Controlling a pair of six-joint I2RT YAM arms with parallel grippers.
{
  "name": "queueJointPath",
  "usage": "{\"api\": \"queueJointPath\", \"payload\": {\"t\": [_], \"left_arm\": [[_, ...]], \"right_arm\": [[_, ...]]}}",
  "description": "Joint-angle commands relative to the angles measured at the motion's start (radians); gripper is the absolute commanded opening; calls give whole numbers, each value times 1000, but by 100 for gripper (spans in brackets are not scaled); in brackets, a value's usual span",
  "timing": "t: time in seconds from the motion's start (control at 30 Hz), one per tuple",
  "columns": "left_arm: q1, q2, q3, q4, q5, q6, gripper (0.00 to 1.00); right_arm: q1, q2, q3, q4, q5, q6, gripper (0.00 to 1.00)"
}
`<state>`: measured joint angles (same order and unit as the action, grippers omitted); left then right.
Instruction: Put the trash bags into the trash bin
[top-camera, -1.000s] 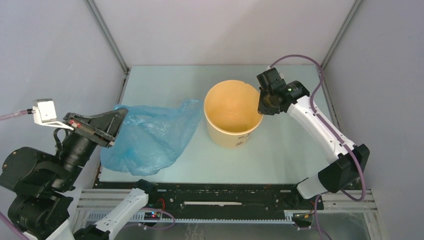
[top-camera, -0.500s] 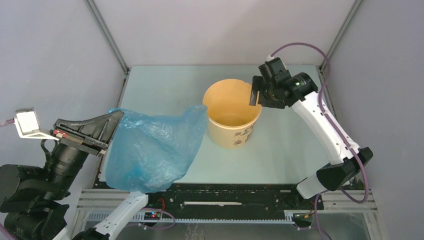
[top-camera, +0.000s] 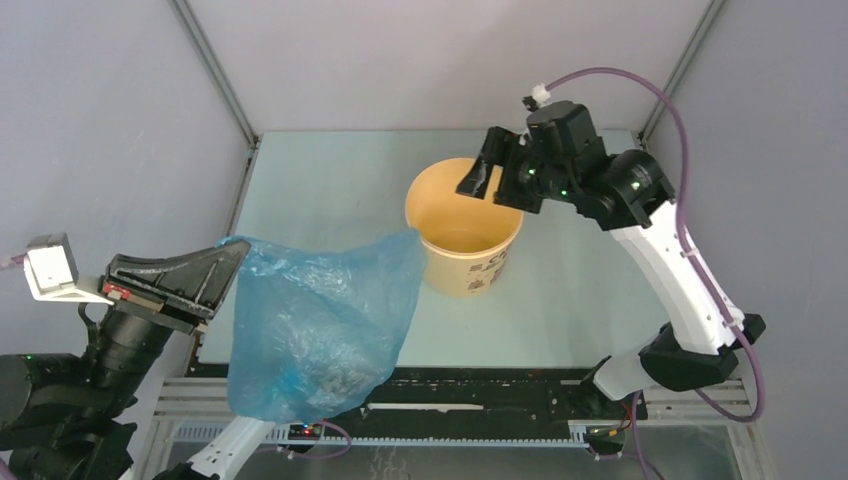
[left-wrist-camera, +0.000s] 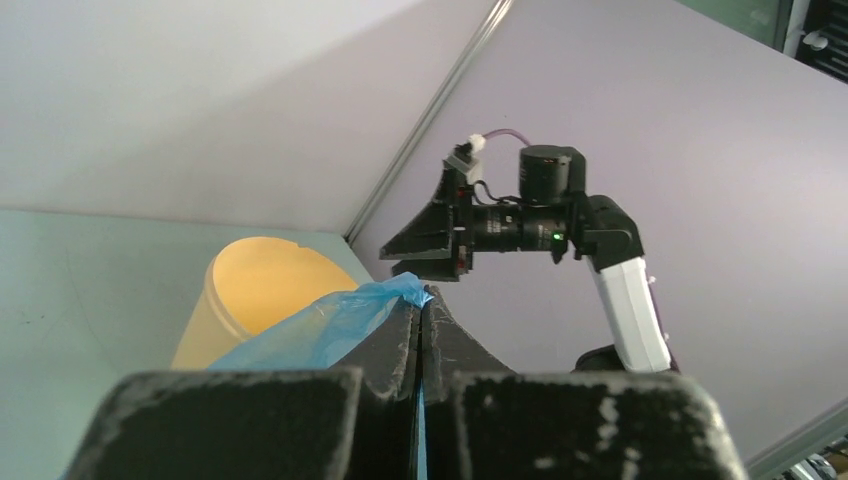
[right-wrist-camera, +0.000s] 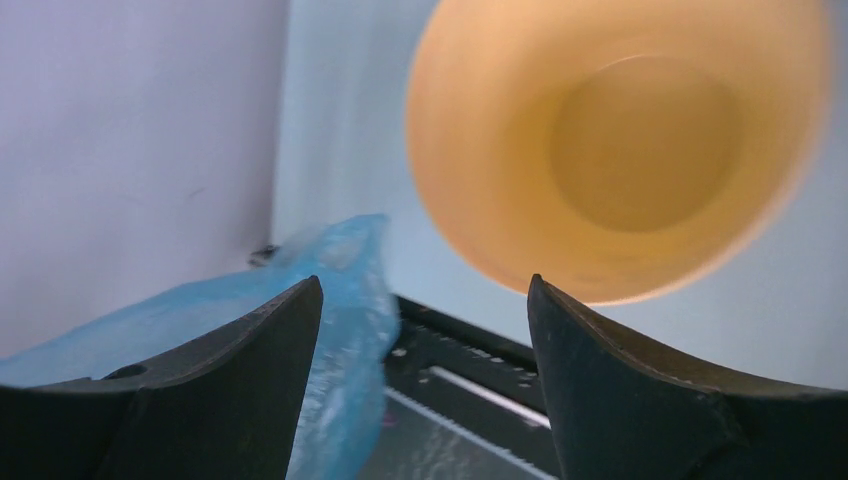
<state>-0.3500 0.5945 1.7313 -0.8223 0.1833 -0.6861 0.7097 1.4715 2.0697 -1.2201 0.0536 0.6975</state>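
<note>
I should reach the trash bag with my right gripper and grab its free corner (top-camera: 412, 242), so that I can stretch it over the trash bin (top-camera: 463, 225).
The trash bag (top-camera: 315, 320), thin wrinkled light-blue film, hangs spread in the air over the table's near-left part. One corner is pinched in my left gripper (top-camera: 236, 250), which is shut on it. In the left wrist view the blue film (left-wrist-camera: 320, 330) runs between the closed fingertips of that gripper (left-wrist-camera: 421, 300). The trash bin (top-camera: 463, 225), a pale yellow-tan bucket, stands upright mid-table, its inside empty. My right gripper (top-camera: 493, 183) hovers open above the bin's far right rim, holding nothing. In the right wrist view the bin (right-wrist-camera: 620, 150) and bag (right-wrist-camera: 330, 300) lie beyond the right gripper (right-wrist-camera: 420, 285).
The pale green table (top-camera: 330, 180) is boxed in by grey walls at the left, back and right. A black rail (top-camera: 450, 395) runs along the near edge, below the hanging bag. A purple cable (top-camera: 640, 85) loops over the right arm.
My left gripper has lifted the bag off the table, so it now hangs higher and nearer. The right gripper opened off the bin's right rim, rose and swung left over the bin.
</note>
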Motion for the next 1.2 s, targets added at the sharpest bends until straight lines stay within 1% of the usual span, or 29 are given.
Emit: {"api": "queueJointPath", "payload": {"t": [0.0,0.13,0.23,0.33,0.47,0.63,0.7,0.8,0.87,0.9,0.93,0.97,1.0,1.03,1.07,1.1,1.17], "left_arm": [[5,-15,-16,31,39,-20,0],[5,-17,-16,39,56,-21,0],[4,-21,-21,45,58,-24,0],[4,-21,-22,48,60,-24,0],[5,-20,-21,48,59,-20,0],[4,-11,-18,43,66,-12,0],[5,-7,-19,42,70,-12,0],[5,0,-17,44,70,-10,0],[5,4,-15,49,72,-11,0],[5,7,-16,51,74,-12,0],[5,8,-15,53,74,-12,0],[4,10,-15,58,74,-13,0],[5,13,-14,62,76,-15,0],[5,16,-14,68,76,-15,0],[5,21,-13,71,77,-14,0],[4,24,-10,74,76,-12,0],[5,32,-7,81,76,-12,0]], "right_arm": [[53,58,-57,167,-135,211,84],[110,108,-96,256,-154,286,84],[132,153,-79,233,-155,316,83],[177,158,-97,213,-101,330,83],[214,140,-163,201,-55,339,82],[223,88,-246,190,-15,296,83],[228,60,-291,204,-23,308,83],[234,22,-368,277,-56,360,82],[234,2,-406,350,-97,397,79],[234,-5,-417,392,-109,407,74],[234,-12,-421,428,-119,418,64],[232,-16,-422,472,-126,431,56],[232,-20,-424,505,-137,443,52],[232,-20,-422,525,-148,454,52],[232,-14,-413,529,-156,463,55],[232,-6,-405,523,-164,473,60],[233,3,-409,517,-179,477,66]]}}
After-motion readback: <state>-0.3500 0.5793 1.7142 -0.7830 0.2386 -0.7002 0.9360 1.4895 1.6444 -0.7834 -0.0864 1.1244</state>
